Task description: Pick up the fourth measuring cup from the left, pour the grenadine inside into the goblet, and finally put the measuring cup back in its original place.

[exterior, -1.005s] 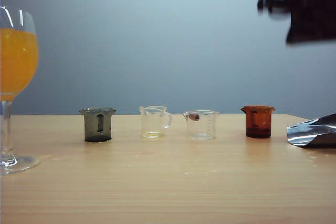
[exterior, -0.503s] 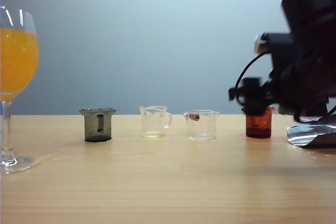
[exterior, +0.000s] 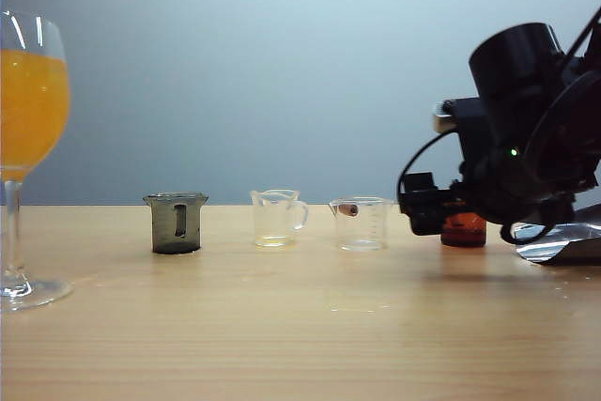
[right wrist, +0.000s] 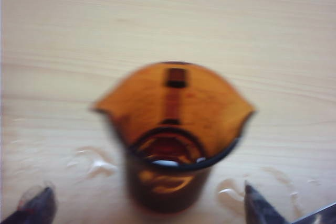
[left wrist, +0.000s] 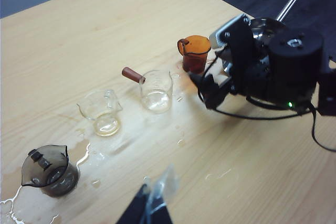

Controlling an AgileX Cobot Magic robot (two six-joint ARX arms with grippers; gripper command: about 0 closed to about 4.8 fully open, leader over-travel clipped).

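My right gripper is about to grab the fourth measuring cup, and it needs to hold it by its straight body [exterior: 464,230] [right wrist: 167,188] below the spouts, because the measuring cup's rim flares into pointed spouts on both sides.
The fourth measuring cup [exterior: 465,229], translucent red-orange, stands on the wooden table at the right end of the row of cups. My right arm hides most of it in the exterior view. Dark red grenadine [right wrist: 165,150] lies in its bottom. My right gripper [right wrist: 148,205] is open at table level, with one fingertip on each side of the cup and clear gaps to it. The goblet [exterior: 11,232] stands at the far left, holding orange liquid. My left gripper [left wrist: 155,203] is out of the exterior view, well away from the cups, its fingers together with nothing between them.
A smoky grey cup [exterior: 176,223], a clear cup [exterior: 275,218] and a clear cup with a brown handle [exterior: 362,223] stand in a row left of the red one. A shiny metal object [exterior: 559,237] lies at the far right. Spilled liquid [left wrist: 89,150] wets the table round the cups.
My right arm has come down from the upper right to table level and now covers most of the red-orange cup. The cups and the goblet have not moved.
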